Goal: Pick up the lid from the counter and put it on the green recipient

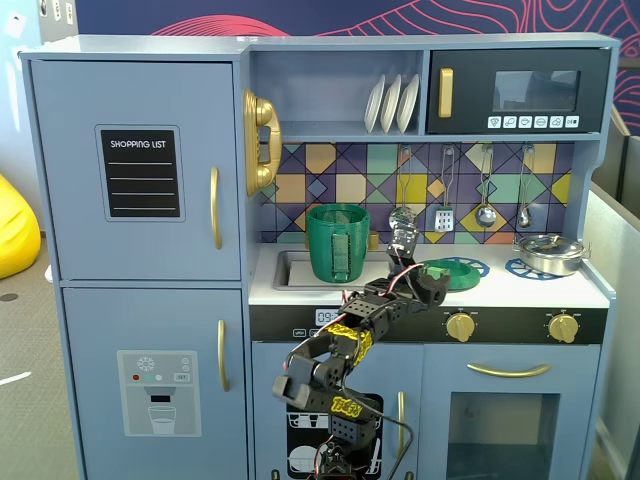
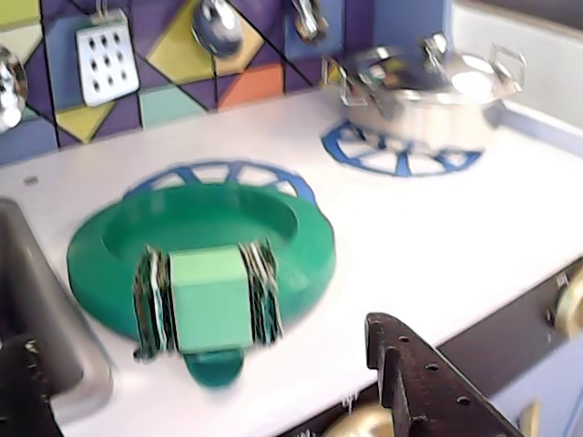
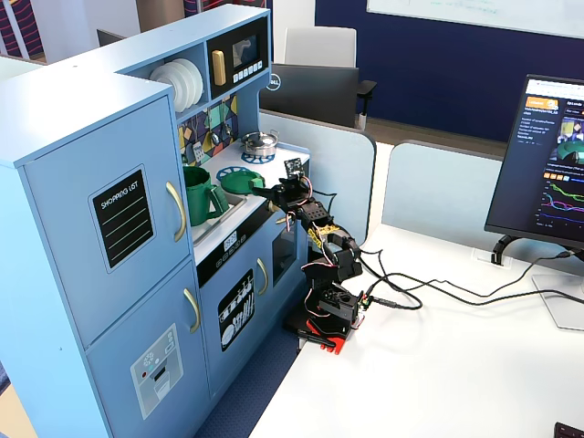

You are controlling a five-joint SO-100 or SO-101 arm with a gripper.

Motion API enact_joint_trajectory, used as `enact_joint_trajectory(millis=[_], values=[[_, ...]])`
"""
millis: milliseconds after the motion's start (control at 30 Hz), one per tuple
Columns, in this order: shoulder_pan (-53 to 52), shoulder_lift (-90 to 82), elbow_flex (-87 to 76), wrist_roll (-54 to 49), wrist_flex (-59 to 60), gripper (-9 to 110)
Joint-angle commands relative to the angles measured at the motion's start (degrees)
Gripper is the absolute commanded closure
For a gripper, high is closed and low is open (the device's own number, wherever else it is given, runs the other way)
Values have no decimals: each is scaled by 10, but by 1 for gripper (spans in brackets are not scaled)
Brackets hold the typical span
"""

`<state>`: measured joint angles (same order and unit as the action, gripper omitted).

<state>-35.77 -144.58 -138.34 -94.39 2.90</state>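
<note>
The green lid should go on the green recipient (image 1: pixel 338 243), so my gripper should next grab it by its block handle.
The lid (image 2: pixel 301 241) is a flat round green disc with a ribbed block handle (image 2: pixel 209 296). It lies on the white counter over a blue burner ring (image 2: pixel 214 173), right of the sink. My gripper (image 2: pixel 219 387) is open and empty, with one dark finger (image 2: pixel 428 378) at the right and the other at the lower left, just short of the lid's near edge. In a fixed view the gripper (image 1: pixel 430 285) sits at the counter's front beside the lid (image 1: pixel 458 272). The green recipient (image 1: pixel 338 243), a tall dark-green pot, stands in the sink, left of the lid.
A shiny steel pot (image 1: pixel 548 253) with its own lid rests on the right burner ring (image 2: pixel 401 155). Utensils (image 1: pixel 485 190) hang on the tiled back wall. The sink's rim (image 2: pixel 55 309) is at the left. Gold knobs (image 1: pixel 460 325) line the front panel.
</note>
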Motion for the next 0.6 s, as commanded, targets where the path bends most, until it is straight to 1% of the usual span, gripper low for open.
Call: enact_joint_trajectory(millis=[0,567], values=[[7,38,34,11,-47,59],[33,249,176,22,-102,64]])
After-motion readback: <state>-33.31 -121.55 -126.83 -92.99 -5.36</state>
